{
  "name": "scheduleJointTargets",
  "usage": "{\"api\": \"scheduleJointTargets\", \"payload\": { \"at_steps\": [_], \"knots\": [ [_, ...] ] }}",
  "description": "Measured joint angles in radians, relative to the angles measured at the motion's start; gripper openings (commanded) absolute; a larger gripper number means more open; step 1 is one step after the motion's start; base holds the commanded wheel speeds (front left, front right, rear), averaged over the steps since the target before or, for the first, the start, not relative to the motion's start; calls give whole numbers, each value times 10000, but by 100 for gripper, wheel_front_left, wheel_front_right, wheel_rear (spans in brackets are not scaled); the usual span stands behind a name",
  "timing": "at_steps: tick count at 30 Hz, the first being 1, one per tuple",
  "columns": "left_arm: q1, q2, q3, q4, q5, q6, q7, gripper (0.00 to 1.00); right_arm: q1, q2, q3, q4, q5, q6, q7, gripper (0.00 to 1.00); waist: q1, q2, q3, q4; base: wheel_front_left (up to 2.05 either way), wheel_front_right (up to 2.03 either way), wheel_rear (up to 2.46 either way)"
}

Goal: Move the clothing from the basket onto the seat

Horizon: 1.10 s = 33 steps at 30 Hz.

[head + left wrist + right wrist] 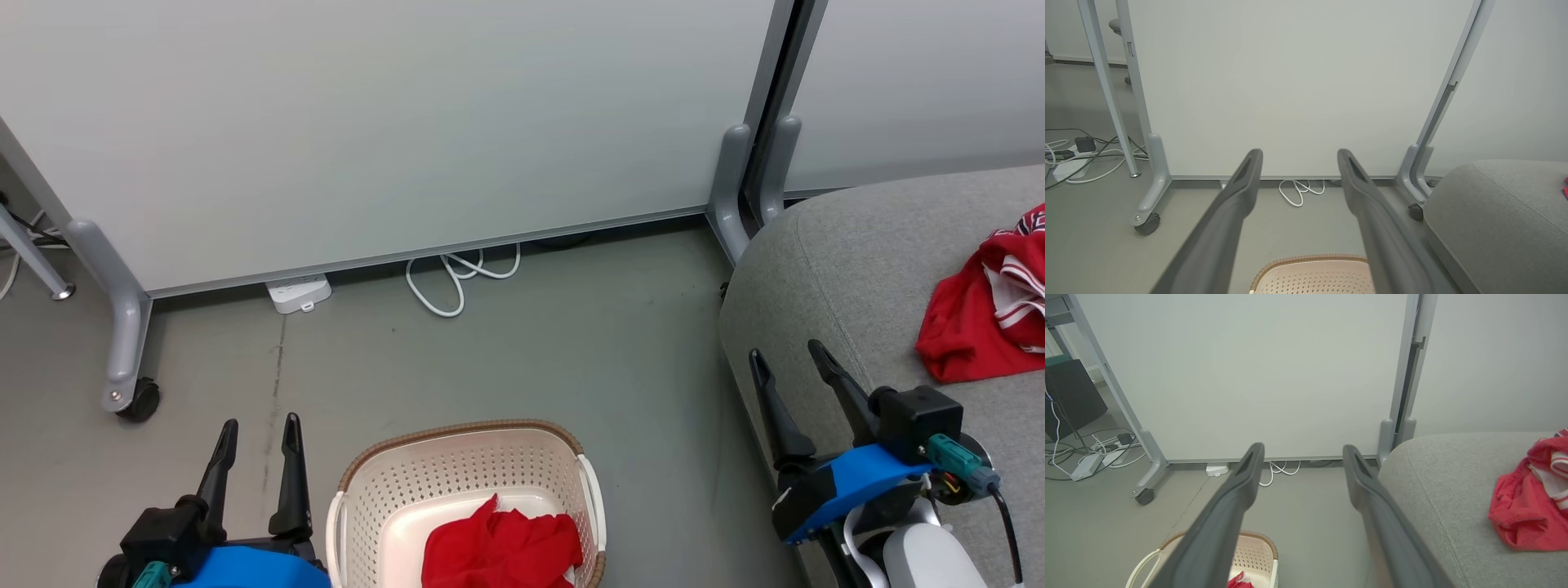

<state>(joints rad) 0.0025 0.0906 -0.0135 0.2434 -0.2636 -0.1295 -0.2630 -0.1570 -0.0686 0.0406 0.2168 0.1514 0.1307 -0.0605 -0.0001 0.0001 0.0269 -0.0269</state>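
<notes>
My left gripper pinches the plain red garment by a peaked fold (486, 518) next, since that fold stands up while the rest lies slumped in the basket.
A plain red garment (500, 551) lies crumpled inside the cream perforated basket (457, 465) on the floor at the bottom centre. The red jersey with white stripes (992, 306) rests on the grey seat (857, 269) at the right. My left gripper (260, 433) stands open and empty just left of the basket. Over the seat's front-left edge my right gripper (790, 353) is open and holds nothing, with the jersey to its right. The right wrist view shows the jersey (1529, 504), the seat (1437, 486) and the basket (1253, 547).
A pale wheeled partition (392, 122) stands behind the floor, with a caster foot (131, 392) at the left and grey feet (735, 196) near the seat. A white power strip (299, 292) and looped white cable (457, 278) lie at its base.
</notes>
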Motion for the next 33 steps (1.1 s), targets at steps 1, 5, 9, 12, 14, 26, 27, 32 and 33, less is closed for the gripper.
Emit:
{"api": "scheduleJointTargets", "payload": {
  "at_steps": [1,5,9,12,14,26,27,32,33],
  "knots": [
    [12,-8,-2,-19,2,0,0,100,4,10,-19,-59,-17,0,35,100,0,0,9,1,0,0,0],
    [92,-42,-35,-8,0,0,0,100,20,52,-17,-174,-84,0,102,100,0,0,58,-33,0,0,0],
    [102,-52,-94,10,-10,0,0,100,18,84,52,-290,-82,0,151,100,0,0,219,-113,0,0,0],
    [-50,-52,-236,130,-144,0,0,100,-54,100,148,-439,-79,0,151,100,0,0,502,-195,0,0,0],
    [-328,-35,-401,245,-213,0,-2,100,-231,125,221,-612,-52,0,146,100,1,0,791,-261,0,0,0],
    [-3137,708,-2104,2612,-1022,0,-2,100,-2446,151,876,-1425,86,0,-192,100,4,0,3801,-882,0,0,0],
    [-3426,803,-2219,2880,-1091,0,-2,100,-2705,153,932,-1465,94,-2,-219,100,5,0,4099,-962,0,0,0],
    [-4694,1162,-2838,4253,-1312,0,180,100,-3756,157,1248,-1806,230,0,-522,100,5,0,5615,-1398,0,0,0],
    [-4941,1229,-2920,4462,-1354,0,226,100,-3905,157,1298,-1885,290,-2,-596,100,5,0,5913,-1488,0,0,0]
  ]
}}
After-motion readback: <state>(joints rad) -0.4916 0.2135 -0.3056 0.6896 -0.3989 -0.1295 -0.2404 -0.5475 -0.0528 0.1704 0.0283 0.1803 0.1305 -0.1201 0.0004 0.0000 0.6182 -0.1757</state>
